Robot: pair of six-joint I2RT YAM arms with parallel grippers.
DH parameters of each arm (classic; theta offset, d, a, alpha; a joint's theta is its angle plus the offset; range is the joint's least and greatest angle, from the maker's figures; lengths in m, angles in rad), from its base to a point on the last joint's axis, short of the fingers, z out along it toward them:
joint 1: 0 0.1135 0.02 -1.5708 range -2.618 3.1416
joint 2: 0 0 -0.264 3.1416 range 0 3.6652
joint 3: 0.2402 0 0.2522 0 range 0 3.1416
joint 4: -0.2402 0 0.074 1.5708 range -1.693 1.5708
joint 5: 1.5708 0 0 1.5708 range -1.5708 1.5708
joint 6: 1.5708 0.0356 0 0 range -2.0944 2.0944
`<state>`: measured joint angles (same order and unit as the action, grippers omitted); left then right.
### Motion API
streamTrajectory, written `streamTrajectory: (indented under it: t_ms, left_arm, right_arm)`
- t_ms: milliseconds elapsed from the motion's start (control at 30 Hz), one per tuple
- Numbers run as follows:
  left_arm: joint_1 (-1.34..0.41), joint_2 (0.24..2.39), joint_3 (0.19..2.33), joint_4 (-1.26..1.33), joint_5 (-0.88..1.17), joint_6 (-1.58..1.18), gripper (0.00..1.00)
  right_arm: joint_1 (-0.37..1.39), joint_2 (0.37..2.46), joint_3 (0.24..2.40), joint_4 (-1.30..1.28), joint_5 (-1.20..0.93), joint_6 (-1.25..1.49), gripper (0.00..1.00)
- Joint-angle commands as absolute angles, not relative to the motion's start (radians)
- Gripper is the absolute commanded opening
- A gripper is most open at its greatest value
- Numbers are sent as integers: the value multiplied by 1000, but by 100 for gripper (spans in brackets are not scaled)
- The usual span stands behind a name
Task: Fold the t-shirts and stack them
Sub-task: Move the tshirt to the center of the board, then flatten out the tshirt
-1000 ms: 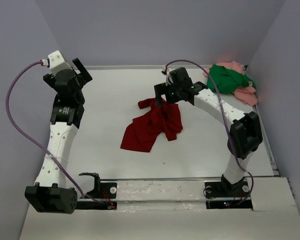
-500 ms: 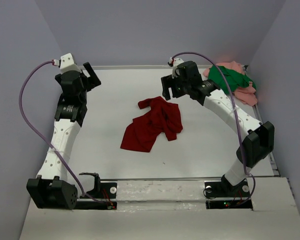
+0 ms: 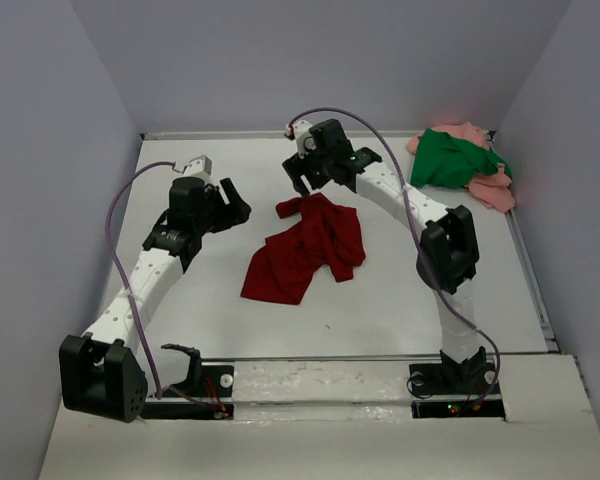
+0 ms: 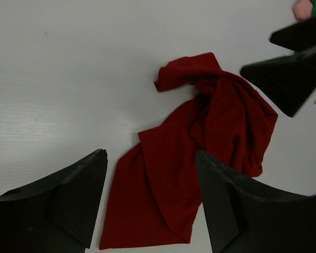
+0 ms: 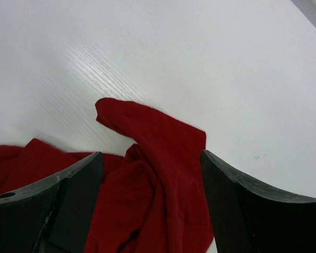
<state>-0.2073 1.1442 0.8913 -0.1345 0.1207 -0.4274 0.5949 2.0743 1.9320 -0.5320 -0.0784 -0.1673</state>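
Observation:
The dark red t-shirt would stay where it is if the right gripper lifted now, because that gripper's fingers are wide open above it.
The dark red t-shirt (image 3: 308,250) lies crumpled in the middle of the table; it also shows in the left wrist view (image 4: 200,158) and the right wrist view (image 5: 158,190). The bright green t-shirt (image 3: 450,160) lies on the salmon pink t-shirt (image 3: 495,190) at the far right corner. My left gripper (image 3: 232,205) is open, hovering left of the red shirt's far end. My right gripper (image 3: 302,180) is open, above the shirt's far sleeve (image 5: 131,118). Both are empty.
The white table (image 3: 200,300) is walled by grey panels at the left, back and right. A raised rail (image 3: 360,357) runs along the near edge by the arm bases.
Both arms swung inward toward the red shirt: the left gripper came down and right from the far left corner, the right gripper moved left over the shirt's far end.

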Motion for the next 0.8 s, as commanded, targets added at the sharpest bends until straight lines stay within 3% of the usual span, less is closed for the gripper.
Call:
streamTrajectory:
  t_ms: [0, 333, 433, 567, 600, 667, 733, 767]
  left_arm:
    - [-239, 1138, 887, -107, 169, -491, 77]
    - [-235, 1097, 861, -247, 75, -460, 78]
    - [-235, 1063, 847, -259, 77, -446, 78]
    - [-235, 1023, 822, -259, 84, -423, 78]
    - [-235, 1016, 822, -261, 90, -414, 78]
    - [-235, 1012, 824, -253, 118, -403, 78]
    - [-235, 1017, 824, -238, 135, -403, 79]
    - [-235, 1019, 818, -227, 143, -406, 79]
  right_arm:
    - [644, 2184, 2071, -497, -130, -322, 79]
    - [693, 2367, 2120, -488, -130, -393, 82]
    - [713, 2428, 2141, -469, -83, -384, 75]
    - [713, 2462, 2158, -433, -6, -385, 53]
    - [713, 2464, 2157, -420, 45, -391, 39]
    - [713, 2464, 2149, -410, 69, -414, 30]
    - [713, 2459, 2141, -397, 90, -419, 5]
    - [713, 2454, 2143, -396, 97, -413, 0]
